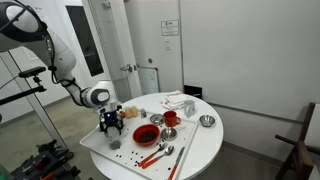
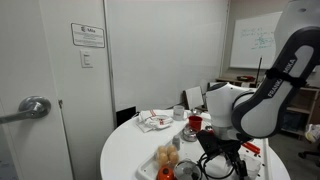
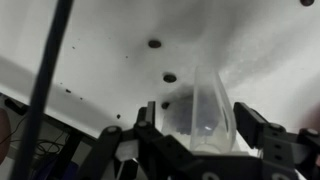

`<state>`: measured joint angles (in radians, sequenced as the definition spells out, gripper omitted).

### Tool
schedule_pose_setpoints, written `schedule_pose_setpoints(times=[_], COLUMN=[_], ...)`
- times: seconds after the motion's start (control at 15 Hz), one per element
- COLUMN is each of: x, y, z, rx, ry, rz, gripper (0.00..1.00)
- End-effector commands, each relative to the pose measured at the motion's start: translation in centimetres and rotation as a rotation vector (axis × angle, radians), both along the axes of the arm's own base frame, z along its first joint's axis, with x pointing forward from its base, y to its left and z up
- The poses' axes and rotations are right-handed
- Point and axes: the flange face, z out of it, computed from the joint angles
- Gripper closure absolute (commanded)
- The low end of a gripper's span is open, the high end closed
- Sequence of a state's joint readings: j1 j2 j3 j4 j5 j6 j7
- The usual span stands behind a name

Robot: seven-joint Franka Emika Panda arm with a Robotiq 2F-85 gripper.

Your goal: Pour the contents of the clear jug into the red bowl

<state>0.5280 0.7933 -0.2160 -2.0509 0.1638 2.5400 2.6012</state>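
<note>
My gripper grabs the clear jug [image 3: 210,110] by its handle next, to pour into the red bowl. That keeps the jug's opening free.
The clear jug [image 3: 210,110] stands between my gripper's [image 3: 197,112] two black fingers in the wrist view. The right finger is against its side and the left finger stands apart from it, so the gripper is open around the jug. Dark bits show inside the jug near its base. In an exterior view the gripper [image 1: 112,128] hangs low over the left part of the round white table [image 1: 195,145], left of the red bowl [image 1: 146,133]. The gripper [image 2: 217,160] also shows at the table's near edge, where the jug is visible.
A red cup [image 1: 171,118] and two metal bowls [image 1: 188,107] [image 1: 207,121] stand behind the red bowl. Red utensils [image 1: 150,157] and a metal spoon [image 1: 166,152] lie in front. Dark specks [image 3: 169,77] dot the table. A crumpled cloth [image 2: 153,120] lies at the far side.
</note>
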Motion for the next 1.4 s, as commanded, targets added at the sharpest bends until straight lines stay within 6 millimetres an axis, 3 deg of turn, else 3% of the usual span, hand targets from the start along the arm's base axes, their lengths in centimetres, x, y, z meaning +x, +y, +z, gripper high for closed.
schedule_pose_setpoints(times=[0.0,0.13,0.2,0.33,0.87,1.33], x=[-1.3,-1.7,-1.8,-2.0,-2.3,-0.4], y=[0.4,0.9,1.0,1.2,0.7,0.6], z=[2.7,3.6,4.0,4.5,4.8,6.9], rx=[0.026,0.035,0.039,0.043,0.066,0.133], ry=[-0.032,-0.042,-0.045,-0.046,-0.026,-0.003], rz=[0.005,0.006,0.010,0.012,0.019,0.104], gripper=[0.00,0.00,0.25,0.30,0.92,0.90])
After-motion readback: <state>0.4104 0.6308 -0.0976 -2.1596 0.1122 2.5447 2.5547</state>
